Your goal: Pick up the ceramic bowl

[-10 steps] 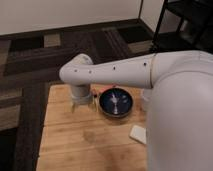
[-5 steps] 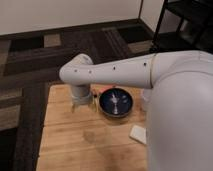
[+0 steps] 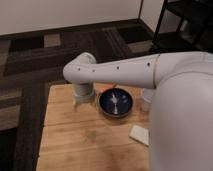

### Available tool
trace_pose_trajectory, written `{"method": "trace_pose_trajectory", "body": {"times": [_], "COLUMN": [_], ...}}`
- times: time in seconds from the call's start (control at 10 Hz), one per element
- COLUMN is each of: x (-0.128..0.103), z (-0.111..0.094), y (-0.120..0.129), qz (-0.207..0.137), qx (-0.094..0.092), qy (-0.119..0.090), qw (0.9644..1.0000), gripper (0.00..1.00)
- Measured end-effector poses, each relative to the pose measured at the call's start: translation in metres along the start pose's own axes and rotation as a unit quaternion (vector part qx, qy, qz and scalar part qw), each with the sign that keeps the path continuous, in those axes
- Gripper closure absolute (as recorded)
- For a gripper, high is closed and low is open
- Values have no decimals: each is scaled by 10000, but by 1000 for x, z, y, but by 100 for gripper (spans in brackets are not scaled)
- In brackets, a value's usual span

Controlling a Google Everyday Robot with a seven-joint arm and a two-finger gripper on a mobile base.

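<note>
My gripper needs to pick the bowl up, so next it will take hold of the ceramic bowl by its rim (image 3: 101, 103).
The ceramic bowl (image 3: 115, 103) is round, shallow and glossy dark blue with pale streaks inside. It sits upright on the wooden table (image 3: 65, 142), near the back edge. My gripper (image 3: 83, 101) hangs from the white arm just left of the bowl, pointing down at the tabletop. Its fingers stand open with nothing between them. It is beside the bowl and not around it. The arm's thick forearm crosses above the bowl's far rim.
A small white cup (image 3: 146, 100) stands right of the bowl, partly hidden by my arm. A flat white packet (image 3: 139, 134) lies on the table's front right. A black shelf unit (image 3: 185, 25) stands at the back right on patterned carpet (image 3: 35, 55).
</note>
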Motion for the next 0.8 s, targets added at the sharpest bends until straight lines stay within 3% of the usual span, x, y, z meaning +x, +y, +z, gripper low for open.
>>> {"method": "trace_pose_trajectory", "body": {"times": [0.4,0.8], "x": [-15,-22], "z": [0,4], "y": [-19,-35], "qz": [-410,-1009], "qx": [127,233], "qy": [-37,-83], "qw": [9991,9946], "gripper": [35,35]}}
